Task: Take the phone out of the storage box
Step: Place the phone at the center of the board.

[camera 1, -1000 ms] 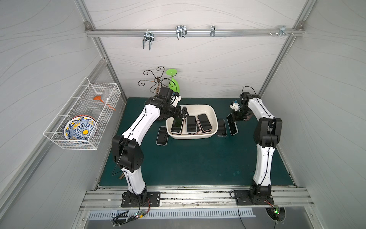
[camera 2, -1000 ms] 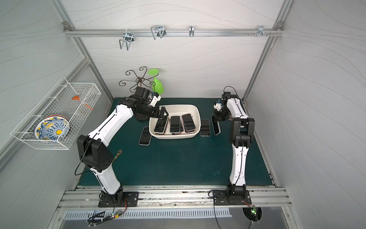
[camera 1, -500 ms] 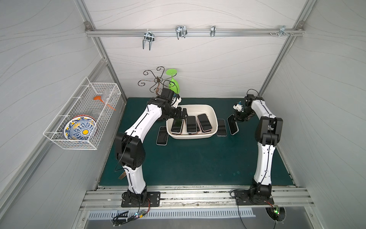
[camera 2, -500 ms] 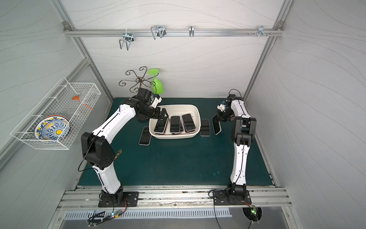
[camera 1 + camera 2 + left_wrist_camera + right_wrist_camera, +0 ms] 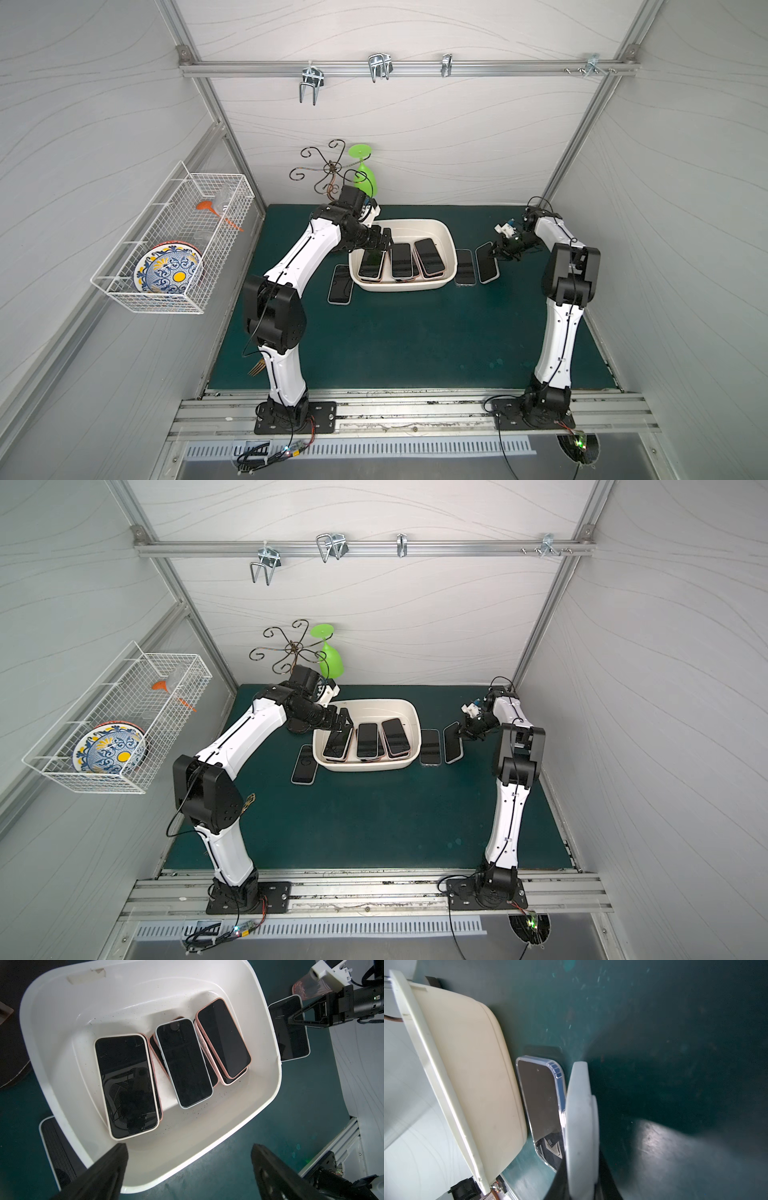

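The tilted white-cased phone is low over free mat by the box, so it is now time for my right gripper to release the phone.
The cream-white storage box stands at the back of the green mat. Several dark-screened phones lie in it, three on top: left, middle, right. My left gripper hangs open over the box's left end, nothing between its fingers. My right gripper is shut on the right long edge of a white-cased phone, right of the box. That phone is tilted.
Two more phones lie on the mat: one left of the box, one against its right side. A wire basket with a plate hangs on the left wall. A green glass hangs on a black stand.
My right wrist has shifted right and slightly lower, still holding the phone's right long edge. The left arm's elbow has swung a little; its gripper stays open over the box.
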Robot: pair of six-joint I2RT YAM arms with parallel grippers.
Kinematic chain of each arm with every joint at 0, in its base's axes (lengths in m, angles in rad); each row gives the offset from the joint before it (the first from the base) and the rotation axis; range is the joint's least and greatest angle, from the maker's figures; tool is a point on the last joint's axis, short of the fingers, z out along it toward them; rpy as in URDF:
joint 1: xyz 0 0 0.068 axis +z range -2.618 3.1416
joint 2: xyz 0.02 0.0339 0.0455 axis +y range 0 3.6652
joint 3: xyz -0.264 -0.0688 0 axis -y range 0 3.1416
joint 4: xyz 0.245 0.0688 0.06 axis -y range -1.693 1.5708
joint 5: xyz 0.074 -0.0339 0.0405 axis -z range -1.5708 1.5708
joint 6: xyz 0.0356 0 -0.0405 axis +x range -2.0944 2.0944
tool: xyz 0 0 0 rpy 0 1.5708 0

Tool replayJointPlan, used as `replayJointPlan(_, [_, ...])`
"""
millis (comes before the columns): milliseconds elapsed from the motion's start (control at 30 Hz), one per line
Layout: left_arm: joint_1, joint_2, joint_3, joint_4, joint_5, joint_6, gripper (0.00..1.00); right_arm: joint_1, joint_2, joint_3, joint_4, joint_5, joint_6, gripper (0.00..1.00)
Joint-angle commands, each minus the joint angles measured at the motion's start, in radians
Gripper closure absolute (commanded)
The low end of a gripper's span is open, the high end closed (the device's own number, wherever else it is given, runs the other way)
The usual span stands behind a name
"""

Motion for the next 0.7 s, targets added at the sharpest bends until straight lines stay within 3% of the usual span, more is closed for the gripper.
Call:
replayJointPlan(0, [0.002, 0.014, -0.003, 0.002, -0.015, 0.000, 0.03, 0.019, 0.045, -0.036, 0.018, 0.030, 0.008, 0.89])
replayJointPlan(267, [0.002, 0.010, -0.016, 0.001, -0.012, -0.006, 0.03, 0.020, 0.032, -0.041, 0.004, 0.063, 0.005, 0.60])
replayJointPlan(667, [0.000, 0.000, -0.031, 0.002, -0.024, -0.008, 0.03, 0.009, -0.040, -0.029, -0.007, 0.229, 0.054, 0.28])
